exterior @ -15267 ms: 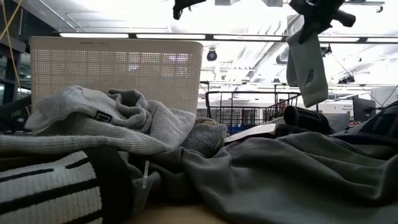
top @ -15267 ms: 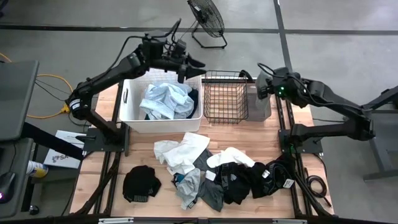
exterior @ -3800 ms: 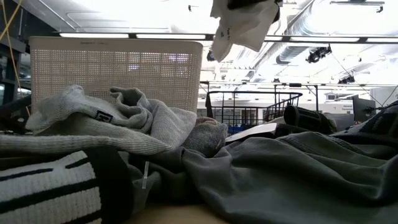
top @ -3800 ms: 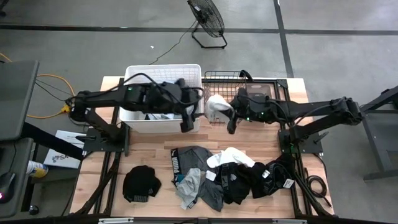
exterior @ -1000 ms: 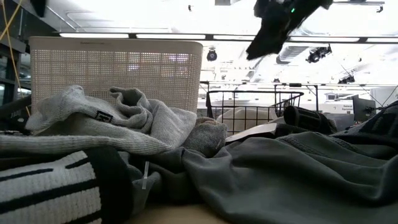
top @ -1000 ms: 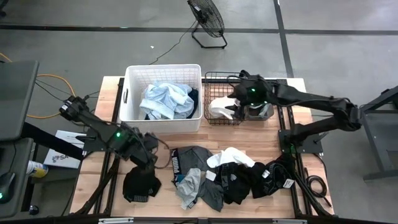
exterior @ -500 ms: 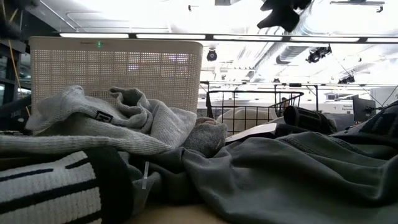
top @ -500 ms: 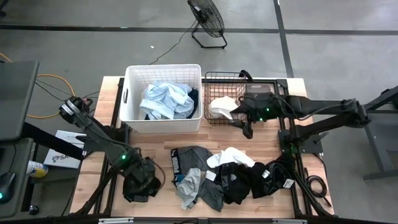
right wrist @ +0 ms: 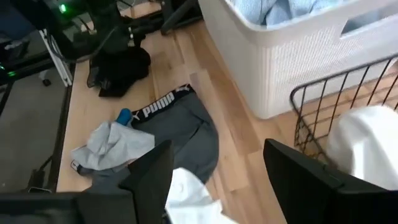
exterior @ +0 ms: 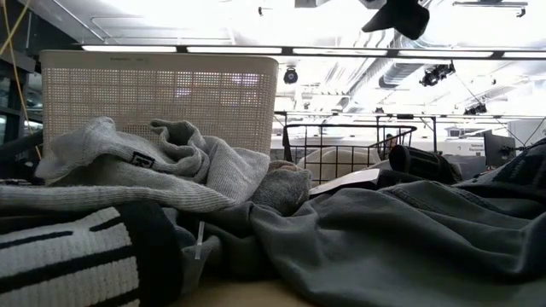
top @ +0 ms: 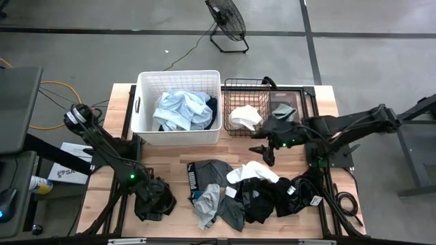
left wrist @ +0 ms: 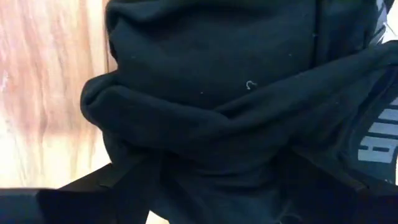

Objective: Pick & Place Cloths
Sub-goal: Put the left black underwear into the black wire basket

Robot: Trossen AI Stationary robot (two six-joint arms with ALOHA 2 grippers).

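The black cloth needs to get into the wire basket, so my left gripper should next grab the cloth by its bunched fold (left wrist: pixel 217 130).
A black cloth (top: pixel 143 209) lies bunched on the table's near left, and it fills the left wrist view (left wrist: pixel 236 93). My left gripper (top: pixel 155 199) stands over it, pointing down, open, with its fingers on either side of a bunched fold. My right gripper (top: pixel 263 154) hangs open and holds nothing, between the wire basket (top: pixel 235 85) and the pile of grey, white and black cloths (top: pixel 252 194). A white cloth (top: pixel 243 118) lies in the basket. Light blue cloths (top: pixel 182 110) lie in the white tub (top: pixel 178 73). My left gripper comes down at the black cloth from above. A bunched fold (left wrist: pixel 205 134) lies between its open fingers (left wrist: pixel 106 183). Whether the fingers touch the cloth, I cannot tell.
A grey garment with a lettered black waistband (right wrist: pixel 180 124) lies spread near the table's middle. A grey bin (top: pixel 285 112) with a grey cloth stands to the right of the basket. Bare wood (top: pixel 170 153) shows in front of the tub. A fan (top: pixel 226 20) stands on the floor beyond the table.
My left gripper has sunk onto the black cloth at the near left and tipped to point more steeply down. My right gripper has swung from over the wire basket toward the table's near edge. The white cloth has gone into the basket.
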